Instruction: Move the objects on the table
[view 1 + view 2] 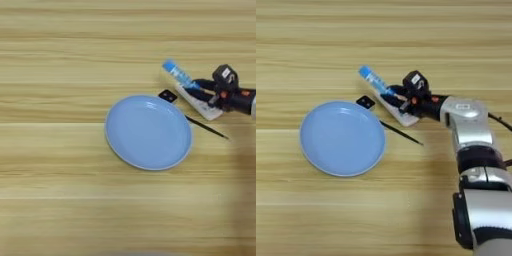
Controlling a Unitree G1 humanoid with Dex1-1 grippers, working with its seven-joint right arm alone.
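The short blue tube (178, 74) hangs beyond the rim of the light-blue plate (148, 131) and would miss if the right gripper opened now, so the right gripper should move it toward the plate.
A round light-blue plate (148, 131) lies empty near the middle of the table (60, 60). Just beyond its far right rim sits a small black square piece (168, 95). To the right of that, a slim white remote (201, 105) lies slanted. A short blue tube (178, 74) points up and to the left, its near end over the remote. My right gripper (192, 88) reaches in from the right and is shut on that near end of the tube (374, 79). The silver forearm (468, 122) runs down the right side.
A thin black stick (207, 127) lies slanted on the wood between the plate's right rim and the remote, also seen as the stick (402, 134) in the right eye view. Bare wood stretches to the left and toward the near edge.
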